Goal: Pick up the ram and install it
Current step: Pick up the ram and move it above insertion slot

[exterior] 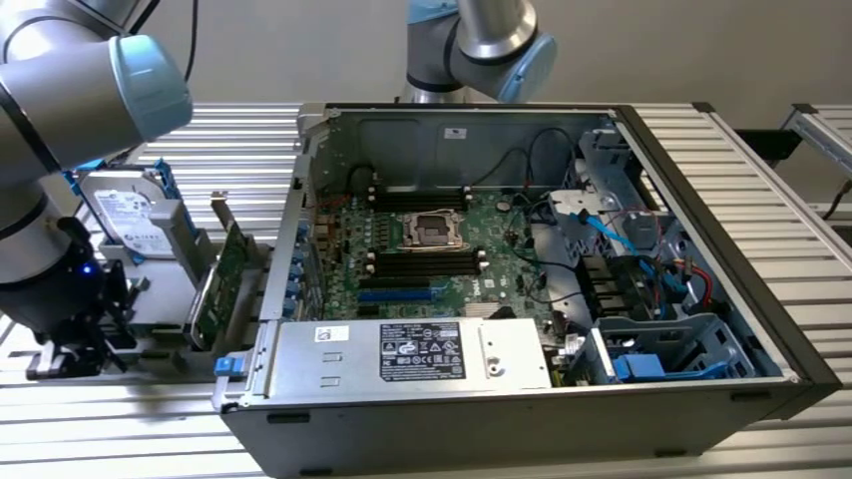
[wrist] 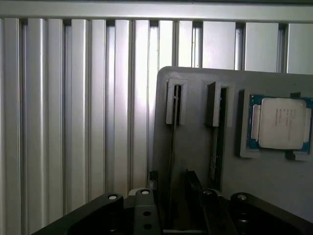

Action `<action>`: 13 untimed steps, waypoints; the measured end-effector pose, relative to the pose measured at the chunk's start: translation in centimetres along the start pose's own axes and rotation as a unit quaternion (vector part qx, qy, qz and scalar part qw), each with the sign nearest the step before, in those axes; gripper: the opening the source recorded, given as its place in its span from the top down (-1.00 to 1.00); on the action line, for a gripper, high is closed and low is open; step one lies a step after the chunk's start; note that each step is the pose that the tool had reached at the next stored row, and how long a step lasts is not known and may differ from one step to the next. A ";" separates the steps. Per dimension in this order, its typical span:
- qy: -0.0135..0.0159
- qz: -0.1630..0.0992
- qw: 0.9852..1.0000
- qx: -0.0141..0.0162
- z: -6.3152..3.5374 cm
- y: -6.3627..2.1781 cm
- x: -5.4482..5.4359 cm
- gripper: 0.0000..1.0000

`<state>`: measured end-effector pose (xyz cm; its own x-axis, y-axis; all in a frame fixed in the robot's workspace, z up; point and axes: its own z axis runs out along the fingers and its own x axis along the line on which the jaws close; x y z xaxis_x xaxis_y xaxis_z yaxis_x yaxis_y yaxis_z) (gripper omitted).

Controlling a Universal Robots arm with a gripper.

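Observation:
My gripper is to pick up the ram next by the middle of its long upper edge (wrist: pixel 171 166), so that it can install the ram in the motherboard's memory slots.
The ram (wrist: pixel 172 147) stands on edge in a slot of a grey holder tray (wrist: pixel 195 83), seen as a thin dark strip. A second stick (wrist: pixel 214 147) stands in the neighbouring slot. My gripper (wrist: pixel 172 188) hangs over the first stick, open, with one finger on each side of it and a gap to each; one dark finger (wrist: pixel 193 183) lies between the two sticks. In the exterior view my gripper (exterior: pixel 78 349) is low at the exterior view's left, beside the open computer case (exterior: pixel 745 299). The motherboard's black memory slots (exterior: pixel 419 264) lie inside the case.
A processor chip (wrist: pixel 281 122) sits in a recess of the tray. A hard drive (exterior: pixel 127 215) and a green expansion card (exterior: pixel 219 284) stand between my arm and the case. The power supply (exterior: pixel 413 354) lies along the case's near side. A ribbed metal table (wrist: pixel 73 122) lies underneath.

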<state>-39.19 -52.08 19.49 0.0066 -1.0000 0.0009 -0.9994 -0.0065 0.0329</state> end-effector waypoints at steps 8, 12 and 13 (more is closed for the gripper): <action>0.001 0.000 1.000 0.000 0.00 0.03 0.0 0.45; 0.001 0.000 1.000 0.000 0.00 0.03 0.0 0.73; 0.002 0.000 1.000 0.000 0.01 0.03 0.0 0.73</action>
<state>-39.22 -52.08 19.49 0.0062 -1.0000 0.0045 -0.9994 -0.0060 0.0328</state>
